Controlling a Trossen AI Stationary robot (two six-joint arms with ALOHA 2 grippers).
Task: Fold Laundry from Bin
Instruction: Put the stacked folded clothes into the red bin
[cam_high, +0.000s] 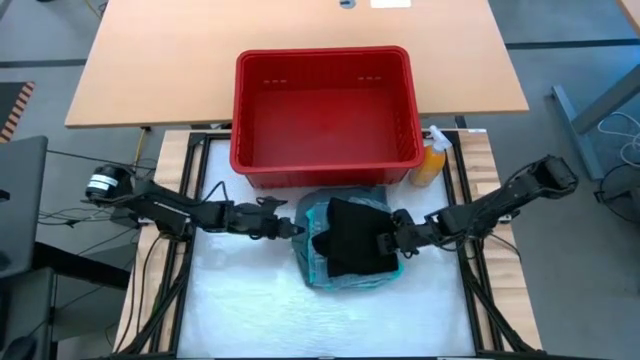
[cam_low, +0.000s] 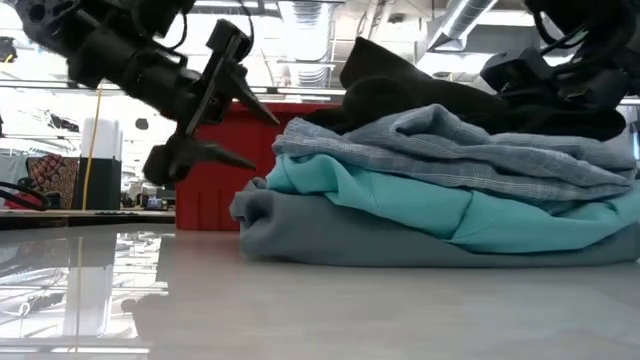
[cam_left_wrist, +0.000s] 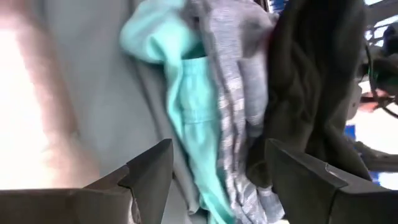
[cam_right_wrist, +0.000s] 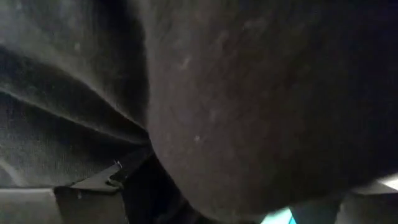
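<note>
The garments lie slack in a layered pile with folded edges showing. My left gripper should grab the stack by its open side edge next.
The laundry lies as a folded stack on the white table, just in front of the red bin. From the bottom it is a grey-green garment, a teal one, a striped blue-grey cloth and a black one on top. My left gripper stands open at the stack's left edge, fingers level and short of the cloth. My right gripper is over the black garment's right side, open, with black cloth filling its wrist view. My right gripper comes slanting down from the table's right side at the black garment's right part. Black cloth bulges between its spread fingers. Whether the fingers touch the cloth I cannot tell, since the cloth hides the tips.
The bin shows no cloth inside in the high view. An orange spray bottle stands at the bin's right front corner. Bare white table top lies to the left of the stack and toward the near edge.
</note>
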